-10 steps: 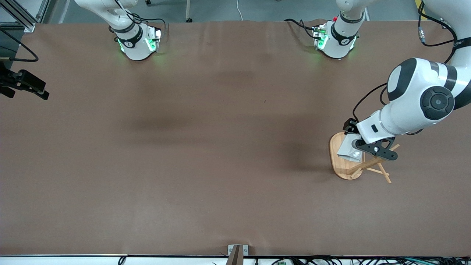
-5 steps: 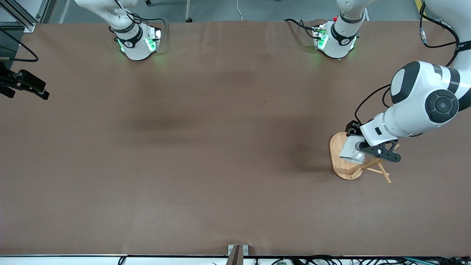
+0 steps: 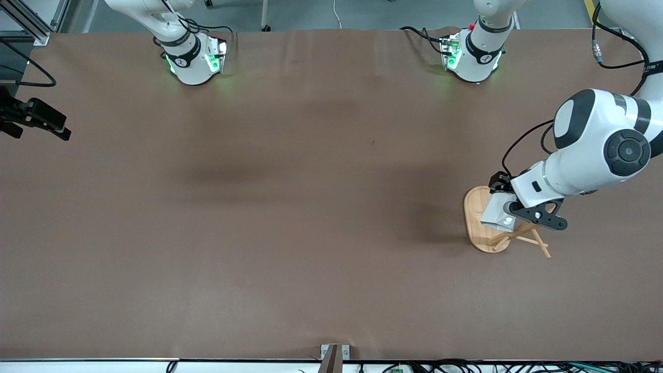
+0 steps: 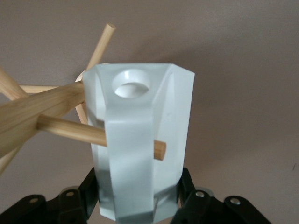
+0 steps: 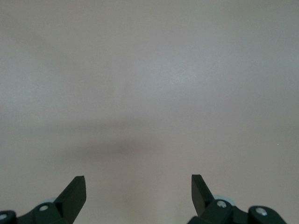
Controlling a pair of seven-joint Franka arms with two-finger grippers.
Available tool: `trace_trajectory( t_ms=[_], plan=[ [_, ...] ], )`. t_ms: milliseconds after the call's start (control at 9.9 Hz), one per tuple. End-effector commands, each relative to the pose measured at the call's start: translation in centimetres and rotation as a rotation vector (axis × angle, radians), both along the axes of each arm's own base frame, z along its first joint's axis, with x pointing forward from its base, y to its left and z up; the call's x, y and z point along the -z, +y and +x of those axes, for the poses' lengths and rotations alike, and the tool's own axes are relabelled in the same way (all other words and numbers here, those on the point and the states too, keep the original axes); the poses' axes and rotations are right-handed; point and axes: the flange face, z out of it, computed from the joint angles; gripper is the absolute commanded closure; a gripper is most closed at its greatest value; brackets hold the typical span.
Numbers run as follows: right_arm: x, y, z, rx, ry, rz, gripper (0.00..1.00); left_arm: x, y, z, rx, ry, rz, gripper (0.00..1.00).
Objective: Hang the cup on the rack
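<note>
My left gripper is ready to open: the peg (image 4: pixel 159 149) goes through the cup's handle (image 4: pixel 129 168), and the end of the peg sticks out past the handle, so the cup would hang.
My left gripper (image 4: pixel 138 187) is shut on the cup (image 4: pixel 140 140), a white faceted cup, with a black finger on each side of its body. The cup hangs over the rack (image 3: pixel 477 228), a bamboo mug tree on an oval base. One thin peg (image 4: pixel 70 128) passes under the cup's handle strip, and its tip (image 4: pixel 159 149) sticks out past it. In the front view the cup (image 3: pixel 496 215) sits against the rack's post among the pegs, with the left gripper (image 3: pixel 510 212) over the base. My right gripper (image 5: pixel 138 181) is open with nothing in it, above bare table.
The rack stands near the left arm's end of the table. Both arm bases (image 3: pixel 192 59) (image 3: pixel 472 54) stand along the table's edge farthest from the front camera. The right gripper (image 3: pixel 58 127) waits by the table edge at the right arm's end. Brown tabletop lies between.
The left arm has shifted a little toward its own end of the table, carrying the cup further along the peg toward the post. The right arm has not moved.
</note>
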Motion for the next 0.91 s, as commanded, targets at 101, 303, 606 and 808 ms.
trace_trajectory(
  t_ms=[101, 303, 606, 808],
  plan=[
    [-0.1, 0.1, -0.7, -0.001, -0.009, -0.002, 0.01, 0.9, 0.2, 0.4, 0.015, 0.002, -0.028, 0.0],
    [-0.1, 0.1, -0.7, -0.001, -0.009, -0.002, 0.01, -1.0, 0.3, 1.1, 0.0, -0.03, -0.031, 0.0],
    [-0.1, 0.1, -0.7, -0.001, -0.009, -0.002, 0.01, -4.1, 0.4, 1.8, -0.022, -0.078, -0.027, 0.0],
    [-0.1, 0.0, -0.7, 0.0, -0.009, -0.002, 0.01, -6.4, 0.7, 1.9, -0.097, -0.059, -0.01, 0.0]
  ],
)
